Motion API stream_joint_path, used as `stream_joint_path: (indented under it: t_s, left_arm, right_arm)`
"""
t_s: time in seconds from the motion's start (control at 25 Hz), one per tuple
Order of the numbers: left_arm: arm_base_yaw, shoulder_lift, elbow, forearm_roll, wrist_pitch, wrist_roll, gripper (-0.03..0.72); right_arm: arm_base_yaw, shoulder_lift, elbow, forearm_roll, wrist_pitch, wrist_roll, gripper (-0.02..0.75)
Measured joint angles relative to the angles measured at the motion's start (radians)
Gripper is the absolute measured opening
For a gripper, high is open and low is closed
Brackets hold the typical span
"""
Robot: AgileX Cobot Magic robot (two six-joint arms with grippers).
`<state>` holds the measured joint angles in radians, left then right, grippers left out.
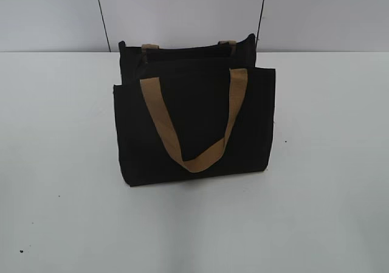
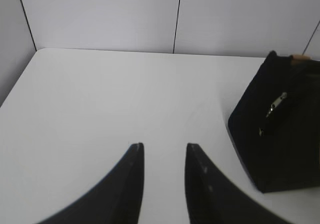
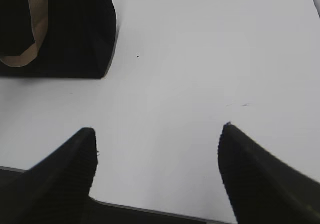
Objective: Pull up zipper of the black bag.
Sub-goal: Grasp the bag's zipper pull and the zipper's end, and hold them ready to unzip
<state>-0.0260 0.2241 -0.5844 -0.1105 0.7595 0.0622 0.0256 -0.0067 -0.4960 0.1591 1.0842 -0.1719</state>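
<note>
My left gripper should grab the black end of the bag's zipper (image 2: 286, 93) next, to hold it steady for pulling the zipper.
The black bag (image 1: 194, 127) stands upright in the middle of the white table, its tan front handle hanging down the front panel. It also shows at the right of the left wrist view (image 2: 280, 134), where the small silver zipper pull (image 2: 276, 104) lies on the bag's end face. The bag's lower corner with a tan strap shows at the top left of the right wrist view (image 3: 75, 29). My left gripper (image 2: 164, 146) is open and empty, over bare table to the left of the bag. My right gripper (image 3: 157, 129) is wide open and empty near the table's front edge.
The white table (image 1: 316, 194) stretches around the bag on all sides. Grey wall panels with dark seams (image 1: 182, 11) stand behind it. The table's front edge (image 3: 150, 206) runs under the right gripper. Neither arm shows in the exterior view.
</note>
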Motion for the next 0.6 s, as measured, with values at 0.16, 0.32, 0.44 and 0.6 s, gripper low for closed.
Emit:
stream_joint_path:
  t_s: [0.16,0.32,0.44,0.6]
  left_arm:
    - [0.000,0.155,-0.001,0.000,-0.235,0.012,0.228]
    - [0.000,0.328,-0.001,0.000,-0.493,0.014,0.228]
    - [-0.001,0.488,-0.001,-0.006,-0.669,0.014,0.228]
    - [-0.031,0.689,-0.001,-0.017,-0.878,0.015,0.232]
  right_arm:
    - [0.000,0.000,0.000,0.000,0.000,0.000,0.577]
    - [0.000,0.000,0.000,0.000,-0.001,0.000,0.577]
    - [0.000,0.000,0.000,0.000,-0.001,0.000,0.577]
    - [0.000,0.000,0.000,0.000,-0.001,0.000,0.577]
